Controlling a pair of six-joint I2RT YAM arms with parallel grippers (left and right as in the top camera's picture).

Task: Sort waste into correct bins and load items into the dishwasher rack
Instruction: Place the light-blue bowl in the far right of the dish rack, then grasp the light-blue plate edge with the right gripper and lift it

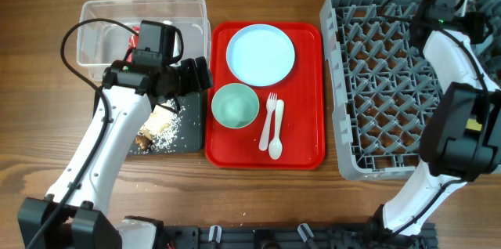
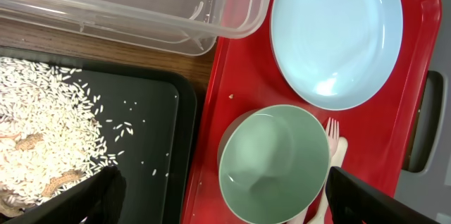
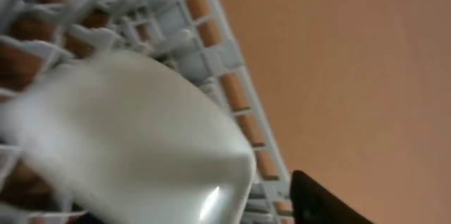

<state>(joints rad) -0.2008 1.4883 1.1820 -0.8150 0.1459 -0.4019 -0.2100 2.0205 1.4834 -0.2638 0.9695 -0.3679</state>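
My right gripper grabs the light blue plate (image 1: 261, 53) by its rim next, which leaves the opposite edge free to load into the rack (image 1: 383, 84).
My left gripper (image 2: 225, 206) is open wide and empty over the black tray, beside the left edge of the red tray, on which the pale green bowl (image 2: 275, 164) sits. The light blue plate (image 1: 261, 53), white fork (image 1: 268, 117) and spoon (image 1: 276, 133) lie on the same tray. Food scraps (image 1: 156, 128) lie in the black tray (image 1: 188, 135). The red wrapper (image 1: 131, 40) is in the clear tub (image 1: 184, 16). My right gripper (image 1: 473, 6) is over the rack's (image 1: 383, 84) far right corner, with a blurred pale bowl (image 3: 134, 132) in front of its jaws, a gap to the one visible finger (image 3: 324, 199).
The red tray (image 1: 309, 143) lies between the black tray and the rack. White grains (image 2: 49, 111) are spread over the black tray. The left arm's cable (image 1: 74, 53) loops over the tub. The yellow cup is partly in view in the rack, beside the right arm.
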